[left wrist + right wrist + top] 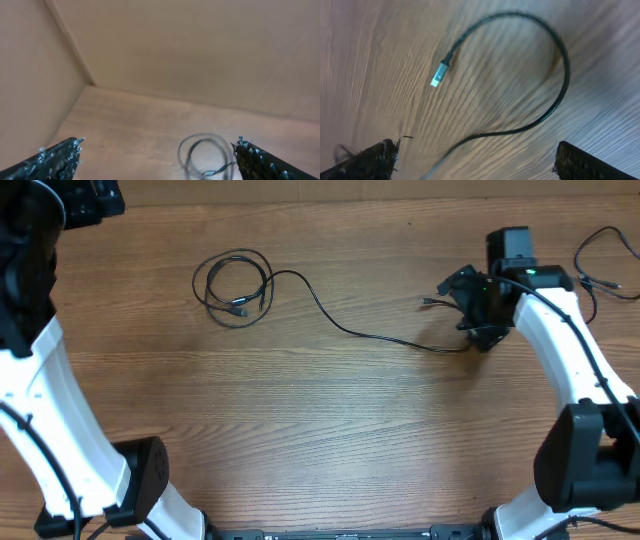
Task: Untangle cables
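Note:
My right gripper grips the black cable's single piece behind its curved plug end next, leaving the cable's coil free to untangle.
A thin black cable lies on the wooden table. Its coil is at the upper left, and one strand runs right to a curved end with a silvery plug. My right gripper hangs open over that end. In the right wrist view the strand passes between the open fingers, and the plug lies beyond them. My left gripper is open and empty, high above the table near the far left corner. The coil shows below, between its fingertips.
A second thin black cable with small plug ends lies at the far right edge of the table, behind my right arm. My left arm runs along the left edge. A wall corner stands beyond the table.

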### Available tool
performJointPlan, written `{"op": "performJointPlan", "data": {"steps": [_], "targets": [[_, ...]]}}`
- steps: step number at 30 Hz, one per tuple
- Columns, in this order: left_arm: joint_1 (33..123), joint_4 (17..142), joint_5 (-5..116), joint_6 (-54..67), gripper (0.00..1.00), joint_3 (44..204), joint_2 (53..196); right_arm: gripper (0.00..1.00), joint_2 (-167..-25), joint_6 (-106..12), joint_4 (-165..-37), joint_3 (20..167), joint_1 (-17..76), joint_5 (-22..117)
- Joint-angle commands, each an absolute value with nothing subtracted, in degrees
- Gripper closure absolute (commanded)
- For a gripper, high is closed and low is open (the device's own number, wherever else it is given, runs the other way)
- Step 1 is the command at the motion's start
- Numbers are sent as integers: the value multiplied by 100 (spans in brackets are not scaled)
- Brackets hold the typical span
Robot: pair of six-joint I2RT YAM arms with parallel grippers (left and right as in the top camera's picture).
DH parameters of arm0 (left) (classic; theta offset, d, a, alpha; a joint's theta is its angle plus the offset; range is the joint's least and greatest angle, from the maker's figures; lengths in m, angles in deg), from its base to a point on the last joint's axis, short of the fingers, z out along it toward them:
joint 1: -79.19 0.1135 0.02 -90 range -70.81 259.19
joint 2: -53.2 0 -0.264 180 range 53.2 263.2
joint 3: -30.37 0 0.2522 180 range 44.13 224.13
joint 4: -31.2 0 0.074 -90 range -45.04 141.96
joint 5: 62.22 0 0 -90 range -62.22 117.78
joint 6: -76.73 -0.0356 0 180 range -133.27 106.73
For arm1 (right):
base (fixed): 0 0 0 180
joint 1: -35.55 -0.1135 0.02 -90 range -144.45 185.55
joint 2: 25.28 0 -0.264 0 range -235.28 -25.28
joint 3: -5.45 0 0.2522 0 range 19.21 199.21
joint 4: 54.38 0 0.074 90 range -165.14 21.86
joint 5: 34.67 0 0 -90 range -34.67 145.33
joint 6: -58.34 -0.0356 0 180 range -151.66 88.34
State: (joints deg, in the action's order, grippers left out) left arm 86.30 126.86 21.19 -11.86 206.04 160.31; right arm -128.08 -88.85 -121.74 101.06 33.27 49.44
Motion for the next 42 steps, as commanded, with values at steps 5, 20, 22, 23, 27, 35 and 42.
{"op": "performJointPlan", "data": {"steps": [5, 20, 22, 23, 27, 35, 42], "targets": [[8632, 13132, 1857, -2251, 1, 20547, 16584, 0, -13573, -11328, -12308, 10093, 3023, 4671], [8897, 13036, 2733, -2251, 0, 20542, 17601, 0, -13709, -11763, -12627, 9800, 2881, 5213], [8903, 13010, 2825, -2251, 0, 20545, 17699, 0, -13737, -11759, -12419, 9669, 2881, 5219], [8903, 12992, 2845, -2253, 1, 20542, 17749, 0, -13763, -11759, -12314, 9597, 2881, 5180], [8903, 12979, 2893, -2253, 1, 20542, 17856, 0, -13958, -11704, -12157, 9531, 2881, 5136], [8903, 12920, 2891, -2251, 0, 20542, 17856, 22, -14367, -11691, -11943, 9531, 2881, 4813], [8901, 12918, 2893, -2248, 0, 20542, 17856, 96, -14448, -11132, -11759, 9546, 2881, 4686]]}}
